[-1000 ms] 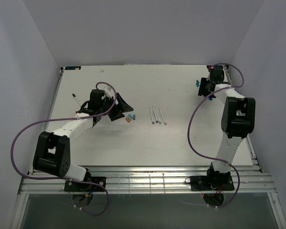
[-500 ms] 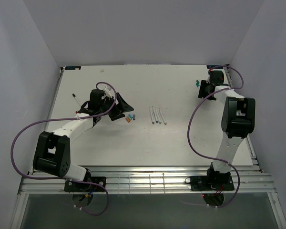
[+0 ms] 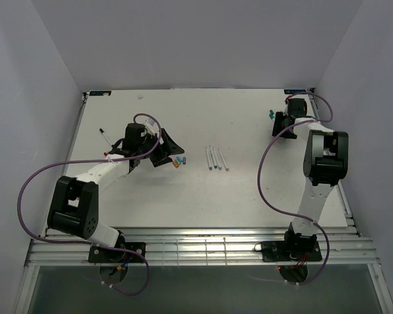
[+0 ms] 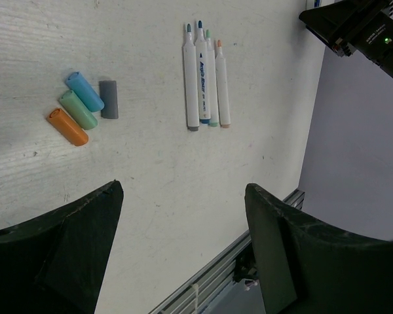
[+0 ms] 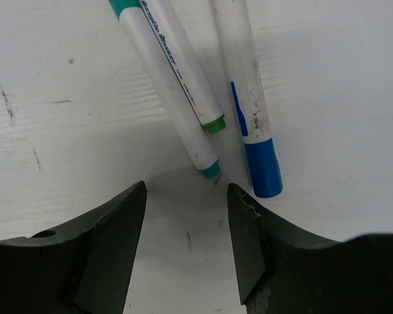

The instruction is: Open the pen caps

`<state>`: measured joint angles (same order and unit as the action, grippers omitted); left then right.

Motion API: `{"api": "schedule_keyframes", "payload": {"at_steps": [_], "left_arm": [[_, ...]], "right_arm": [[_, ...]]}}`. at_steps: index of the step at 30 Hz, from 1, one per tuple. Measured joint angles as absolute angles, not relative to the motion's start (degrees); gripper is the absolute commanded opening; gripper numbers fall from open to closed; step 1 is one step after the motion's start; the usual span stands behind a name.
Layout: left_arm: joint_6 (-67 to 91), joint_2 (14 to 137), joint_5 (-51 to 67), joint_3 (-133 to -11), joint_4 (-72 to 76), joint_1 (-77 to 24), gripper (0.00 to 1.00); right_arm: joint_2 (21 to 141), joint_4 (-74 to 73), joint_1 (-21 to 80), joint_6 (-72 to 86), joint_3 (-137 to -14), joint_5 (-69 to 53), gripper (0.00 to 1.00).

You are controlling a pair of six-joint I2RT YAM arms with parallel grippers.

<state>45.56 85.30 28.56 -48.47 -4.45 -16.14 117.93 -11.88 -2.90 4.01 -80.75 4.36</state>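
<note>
My right gripper grabs the teal-ended pen by its white body (image 5: 174,101) next, so that my left gripper opens the cap of that pen.
Four loose pen caps, blue (image 4: 85,91), green (image 4: 78,109), orange (image 4: 68,126) and grey (image 4: 109,99), lie in a cluster (image 3: 178,161) on the table. Several uncapped white pens (image 4: 203,75) lie side by side to their right (image 3: 216,157). My left gripper (image 4: 183,190) is open and empty, just left of the caps (image 3: 164,149). My right gripper (image 5: 187,190) is open and empty at the far right (image 3: 278,122). Just ahead of its fingertips lie three capped pens: one with a blue cap (image 5: 262,167), a teal-ended one (image 5: 170,91) and a green-ended one (image 5: 214,124).
A single pen with a dark tip (image 3: 103,135) lies at the far left of the white table (image 3: 183,203). Purple cables (image 3: 268,157) loop off both arms. Grey walls close in the sides and back. A metal rail (image 3: 203,245) runs along the near edge.
My right gripper has moved down over the capped pens. The left arm has barely moved.
</note>
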Motion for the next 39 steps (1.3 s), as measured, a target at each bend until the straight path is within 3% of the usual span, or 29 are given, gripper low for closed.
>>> {"api": "schedule_keyframes", "payload": {"at_steps": [34,39], "left_arm": [[46.0,87.3,29.0,-48.5,-4.2,-16.1,0.86],[46.0,87.4,29.0,-48.5,-4.2,-16.1,0.86]], "right_arm": [[121.6,-9.0,-1.1,4.1,-84.8,0.7,0.52],[124.9,-9.8,-0.9,4.3,-89.8,1.2,0.52]]}}
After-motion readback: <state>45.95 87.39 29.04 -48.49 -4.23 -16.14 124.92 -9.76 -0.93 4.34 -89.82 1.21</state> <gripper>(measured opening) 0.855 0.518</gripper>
